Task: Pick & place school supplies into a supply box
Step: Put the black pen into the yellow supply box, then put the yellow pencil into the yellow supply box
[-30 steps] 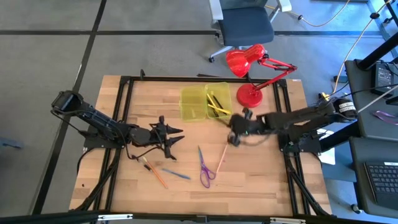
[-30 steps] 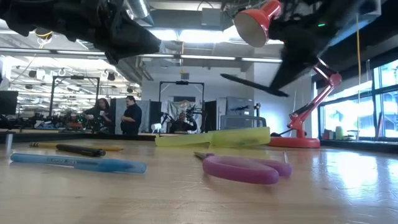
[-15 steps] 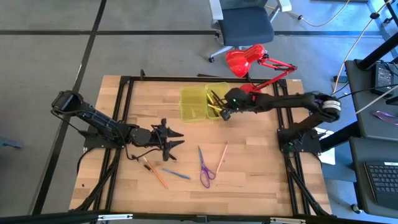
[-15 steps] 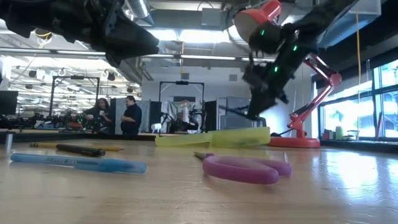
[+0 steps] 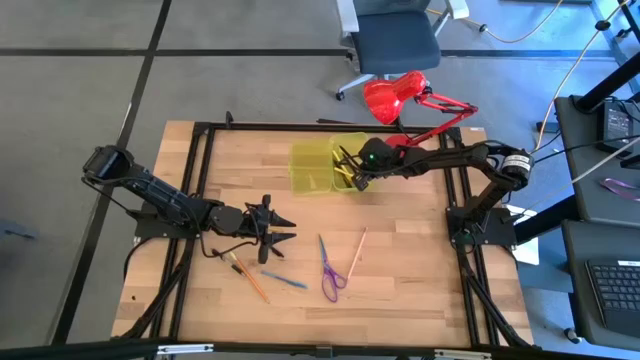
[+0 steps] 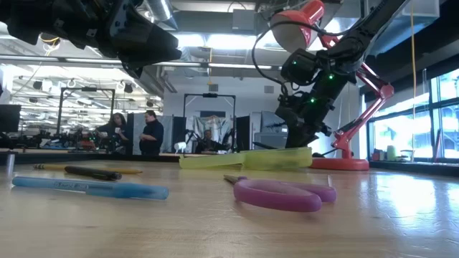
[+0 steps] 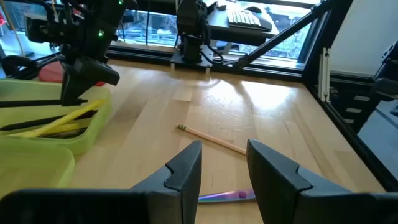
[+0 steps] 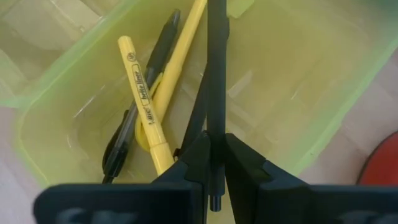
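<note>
The black pen (image 8: 216,74) is inside the supply box's rim and would lie in the box, so it is time for my right gripper to open.
The supply box (image 5: 328,165) lies open near the table's far edge, two yellow-green halves side by side. Its right half (image 8: 292,81) holds a yellow highlighter (image 8: 142,102), a black pen (image 8: 134,124) and a second yellow highlighter (image 8: 177,56). My right gripper (image 5: 353,170) hangs over that half, shut on a black pen (image 8: 215,56). My left gripper (image 5: 272,230) hovers open at mid-table, left of the purple scissors (image 5: 330,270). A pale pink pencil (image 5: 357,255), a blue pen (image 5: 285,281), an orange pencil (image 5: 252,283) and a black pen (image 6: 93,173) lie flat on the wood. My right gripper pinches the black pen between its two fingers (image 8: 249,171), close to one end (image 8: 215,134); a short stub (image 8: 215,202) sticks out behind them. The long part reaches out sideways, across the fingers. The pen (image 7: 31,103) is lifted clear, roughly level, just above the box's right half.
A red desk lamp stands with its base (image 5: 404,152) right beside the box's right half and its head (image 5: 390,98) past the far edge. Bare wood lies at the table's near right (image 5: 420,280). People stand in the room far behind the table (image 6: 136,132).
My right gripper has carried the black pen from mid-table on the right toward the far edge, to over the box's right half, and come lower there. The left gripper has stayed about where it was.
</note>
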You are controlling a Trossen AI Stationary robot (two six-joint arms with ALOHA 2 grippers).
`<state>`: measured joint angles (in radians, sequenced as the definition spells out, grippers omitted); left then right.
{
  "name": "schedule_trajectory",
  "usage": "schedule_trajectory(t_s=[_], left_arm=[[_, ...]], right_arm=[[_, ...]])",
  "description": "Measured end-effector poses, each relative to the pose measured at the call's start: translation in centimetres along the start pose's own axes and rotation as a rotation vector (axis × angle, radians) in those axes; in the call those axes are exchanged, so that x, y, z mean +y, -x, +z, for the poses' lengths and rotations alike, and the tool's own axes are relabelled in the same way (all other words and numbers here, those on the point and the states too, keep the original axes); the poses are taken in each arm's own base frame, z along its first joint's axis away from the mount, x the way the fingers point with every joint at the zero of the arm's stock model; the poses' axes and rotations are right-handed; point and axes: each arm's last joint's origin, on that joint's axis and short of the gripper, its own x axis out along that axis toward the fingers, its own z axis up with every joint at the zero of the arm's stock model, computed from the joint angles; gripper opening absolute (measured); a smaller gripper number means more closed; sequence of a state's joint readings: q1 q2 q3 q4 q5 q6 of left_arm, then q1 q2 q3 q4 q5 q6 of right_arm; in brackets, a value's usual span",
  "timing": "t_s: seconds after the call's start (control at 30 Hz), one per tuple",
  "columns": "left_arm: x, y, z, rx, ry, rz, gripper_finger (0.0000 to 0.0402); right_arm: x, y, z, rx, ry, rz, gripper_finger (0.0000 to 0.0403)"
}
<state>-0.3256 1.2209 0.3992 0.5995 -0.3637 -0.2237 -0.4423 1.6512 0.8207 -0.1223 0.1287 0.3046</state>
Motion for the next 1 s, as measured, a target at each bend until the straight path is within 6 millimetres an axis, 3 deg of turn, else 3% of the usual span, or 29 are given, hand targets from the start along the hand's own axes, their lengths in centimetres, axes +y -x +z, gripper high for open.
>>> schedule_trajectory(t_s=[0.23, 0.47, 0.77, 0.87, 1.0], left_arm=[[0.0, 0.0, 0.0, 0.000, 0.000, 0.000, 0.0120], [0.0, 0.0, 0.0, 0.000, 0.000, 0.000, 0.0120], [0.0, 0.0, 0.0, -0.001, 0.000, 0.001, 0.0120], [0.0, 0.0, 0.0, 0.003, -0.001, -0.001, 0.0120], [0.1, 0.0, -0.3, 0.033, -0.015, 0.009, 0.0120]], right_arm=[[0.0, 0.0, 0.0, 0.001, 0.022, 0.000, 0.0051], [0.1, 0.2, 0.3, -0.012, 0.027, 0.003, 0.0112], [1.6, 3.6, 3.4, -0.126, 0.133, 0.108, 0.0137], [3.2, 4.5, 2.7, -0.105, 0.208, 0.237, 0.0137], [5.3, 5.4, 0.0, -0.058, 0.308, 0.331, 0.0138]])
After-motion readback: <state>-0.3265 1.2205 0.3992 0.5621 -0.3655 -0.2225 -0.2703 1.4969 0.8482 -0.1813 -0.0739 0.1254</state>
